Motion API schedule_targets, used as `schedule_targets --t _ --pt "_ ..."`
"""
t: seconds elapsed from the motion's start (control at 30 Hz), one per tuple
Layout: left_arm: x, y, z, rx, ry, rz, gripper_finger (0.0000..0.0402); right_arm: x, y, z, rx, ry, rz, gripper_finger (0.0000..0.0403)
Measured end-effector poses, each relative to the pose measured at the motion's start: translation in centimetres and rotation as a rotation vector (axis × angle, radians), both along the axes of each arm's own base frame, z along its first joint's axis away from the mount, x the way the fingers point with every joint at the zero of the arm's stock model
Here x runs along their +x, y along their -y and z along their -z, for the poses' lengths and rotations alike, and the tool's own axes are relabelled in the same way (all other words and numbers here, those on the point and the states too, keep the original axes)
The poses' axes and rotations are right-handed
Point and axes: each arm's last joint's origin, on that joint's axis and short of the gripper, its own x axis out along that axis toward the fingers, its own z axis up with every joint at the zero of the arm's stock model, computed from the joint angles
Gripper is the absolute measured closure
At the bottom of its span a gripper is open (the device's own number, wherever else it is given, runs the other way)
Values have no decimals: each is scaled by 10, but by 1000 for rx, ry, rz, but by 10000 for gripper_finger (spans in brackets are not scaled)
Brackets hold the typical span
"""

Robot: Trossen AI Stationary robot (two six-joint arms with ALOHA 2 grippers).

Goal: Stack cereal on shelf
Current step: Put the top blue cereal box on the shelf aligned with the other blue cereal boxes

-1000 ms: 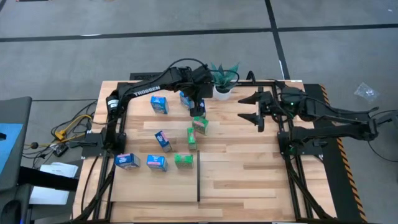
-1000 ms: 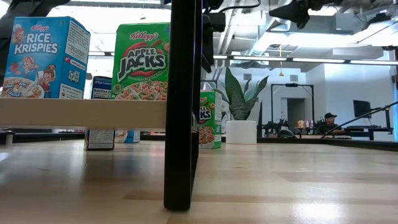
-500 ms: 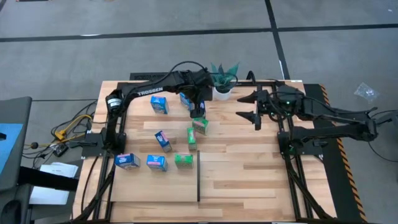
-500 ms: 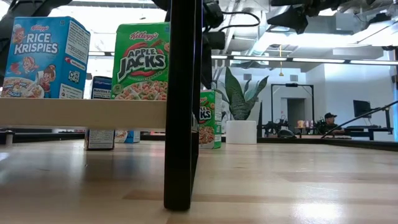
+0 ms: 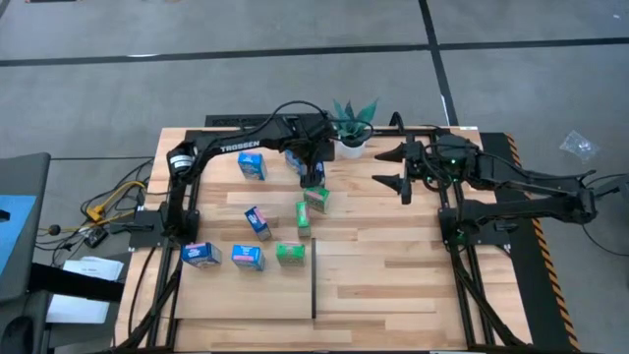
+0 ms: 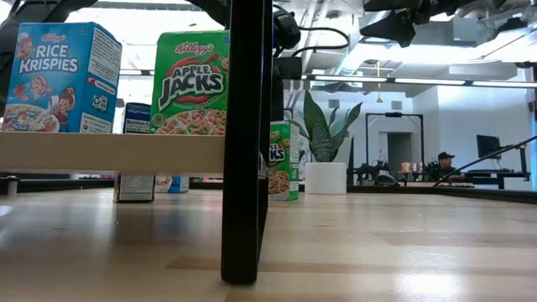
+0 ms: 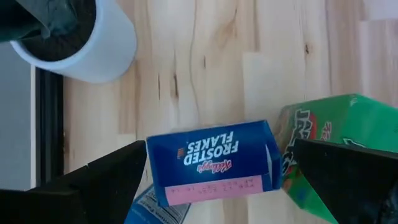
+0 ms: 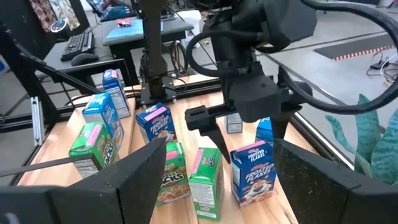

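I need to stack the Frosted Flakes box on the shelf (image 5: 246,295), so my left gripper should grab its narrow ends next.
My left gripper (image 5: 313,167) is open and points down over a blue Frosted Flakes box (image 7: 211,163) near the table's far edge. Its fingers stand on either side of the box without touching it, as the right wrist view shows (image 8: 244,140). A green box (image 7: 329,134) stands right beside the blue one. Other blue and green cereal boxes (image 5: 257,222) are spread over the left half of the table. Three boxes (image 5: 247,258) stand in a row on the light-wood shelf plank (image 6: 109,153). My right gripper (image 5: 378,167) hovers open to the right of the boxes, facing them.
A potted plant in a white pot (image 5: 352,138) stands at the far edge, close behind my left gripper. A thin black divider strip (image 5: 314,290) runs along the shelf plank's right edge. Black rails (image 5: 462,285) frame the table. The right half is bare wood (image 5: 393,256).
My left gripper has come down toward the blue Frosted Flakes box and stays open. The boxes have kept their places.
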Motion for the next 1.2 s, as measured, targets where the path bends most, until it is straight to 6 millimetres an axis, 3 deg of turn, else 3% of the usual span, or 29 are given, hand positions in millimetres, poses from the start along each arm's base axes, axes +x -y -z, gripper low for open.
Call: schedule_targets --t 0.67,0.93,1.2 --pt "-3 -2 6 -39 -10 -18 5 -1 2 1 0 -8 12 85" --pt "2 -4 24 -94 -51 -20 5 -1 2 3 5 -27 11 85" --pt "3 -3 26 -90 -59 -16 7 -1 3 3 7 -28 17 85"
